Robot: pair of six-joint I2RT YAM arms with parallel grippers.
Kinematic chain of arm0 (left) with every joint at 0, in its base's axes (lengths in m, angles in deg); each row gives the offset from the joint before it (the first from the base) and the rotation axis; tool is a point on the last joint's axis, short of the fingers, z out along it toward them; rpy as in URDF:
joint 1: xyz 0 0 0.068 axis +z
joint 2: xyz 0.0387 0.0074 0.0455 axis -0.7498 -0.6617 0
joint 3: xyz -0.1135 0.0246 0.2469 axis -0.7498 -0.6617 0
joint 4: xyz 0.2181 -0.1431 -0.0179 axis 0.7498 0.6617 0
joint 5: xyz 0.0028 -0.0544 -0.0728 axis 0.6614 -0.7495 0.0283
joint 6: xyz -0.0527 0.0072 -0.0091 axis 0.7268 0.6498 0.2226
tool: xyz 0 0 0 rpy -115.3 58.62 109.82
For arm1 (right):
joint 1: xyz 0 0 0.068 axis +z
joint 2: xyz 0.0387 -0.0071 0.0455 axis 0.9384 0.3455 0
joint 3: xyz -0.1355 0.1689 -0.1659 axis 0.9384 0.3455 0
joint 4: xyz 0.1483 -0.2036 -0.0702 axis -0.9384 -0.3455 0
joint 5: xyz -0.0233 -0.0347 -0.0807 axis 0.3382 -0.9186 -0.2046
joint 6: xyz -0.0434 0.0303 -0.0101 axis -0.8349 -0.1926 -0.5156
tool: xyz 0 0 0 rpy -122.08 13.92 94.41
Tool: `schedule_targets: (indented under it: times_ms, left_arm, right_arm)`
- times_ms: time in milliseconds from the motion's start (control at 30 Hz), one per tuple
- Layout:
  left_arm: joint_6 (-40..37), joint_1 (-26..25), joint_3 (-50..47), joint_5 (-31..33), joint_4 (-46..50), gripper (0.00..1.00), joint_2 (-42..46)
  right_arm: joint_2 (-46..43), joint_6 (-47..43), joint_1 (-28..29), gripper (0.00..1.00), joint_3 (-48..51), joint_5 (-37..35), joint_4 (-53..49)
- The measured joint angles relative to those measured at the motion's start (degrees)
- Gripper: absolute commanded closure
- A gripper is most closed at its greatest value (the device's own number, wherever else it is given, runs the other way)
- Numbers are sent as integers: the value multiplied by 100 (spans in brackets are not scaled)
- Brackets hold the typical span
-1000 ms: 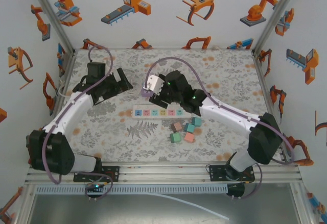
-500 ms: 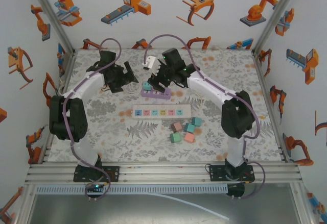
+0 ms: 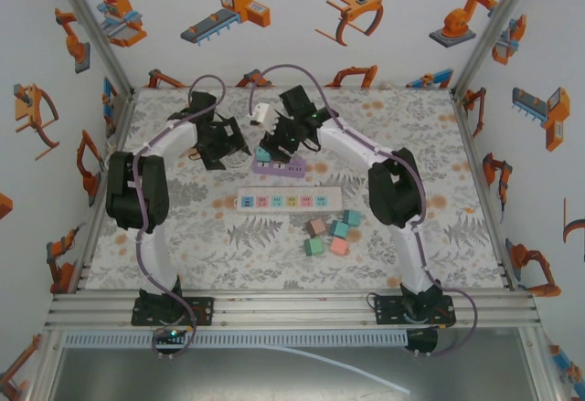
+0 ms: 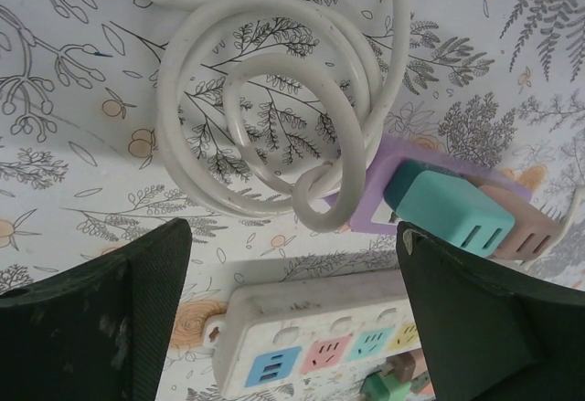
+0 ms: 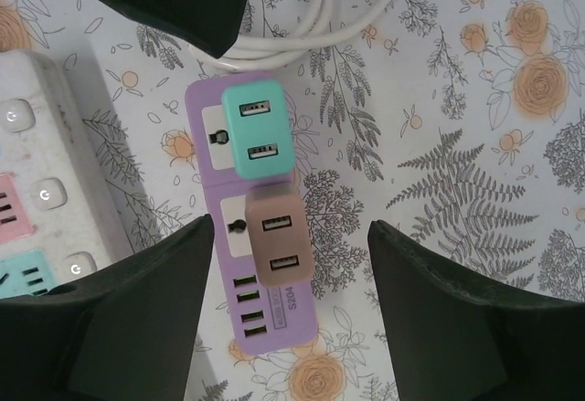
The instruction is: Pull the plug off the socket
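The tan plug (image 5: 279,237) needs to come off the socket, so my right gripper should next grab it across its long sides and pull.
A purple socket strip (image 3: 283,167) (image 5: 265,328) (image 4: 388,168) lies flat on the flowered mat. Two plugs sit in it side by side: a teal plug (image 5: 257,131) (image 4: 445,211) (image 3: 262,154) and a tan plug (image 5: 279,237) (image 4: 523,229). My right gripper (image 5: 291,227) (image 3: 279,142) hovers open above the strip, straddling the tan plug without touching it. My left gripper (image 4: 291,232) (image 3: 230,145) is open just left of the strip, behind the end of a white power strip (image 4: 311,337); it holds nothing.
A coiled white cable (image 4: 265,100) runs from the purple strip's left end. The white power strip (image 3: 288,200) lies in front of it, with several small coloured blocks (image 3: 329,235) further forward. Enclosure walls and aluminium posts ring the table.
Both grippers have swung toward the back of the table. The purple strip, earlier partly hidden by the right gripper, still lies flat on the mat. The left jaws have narrowed a little.
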Motion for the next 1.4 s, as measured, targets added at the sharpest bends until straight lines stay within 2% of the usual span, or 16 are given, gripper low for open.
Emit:
schedule_targets:
  times_ms: [467,600,867,1233,1300,1367,1400]
  left_arm:
    - [-2,-66,68,-181,98,23,-407]
    - [-4,-101,72,-184,122,26,-437]
    - [-4,-160,81,-195,127,26,-450]
    - [-4,-164,111,-205,162,27,-474]
    - [-4,-179,120,-205,162,28,-483]
    - [-4,-188,131,-208,166,28,-492]
    - [-4,-190,140,-210,168,28,-498]
  right_arm:
    - [70,-297,0,51,7,70,-190]
    - [70,-365,0,57,9,70,-188]
    - [72,-481,0,59,9,72,-188]
    - [122,-586,-11,72,9,131,-175]
    - [125,-586,-11,69,9,140,-173]
    - [129,-581,-11,51,9,144,-166]
    - [131,-590,-11,48,9,144,-160]
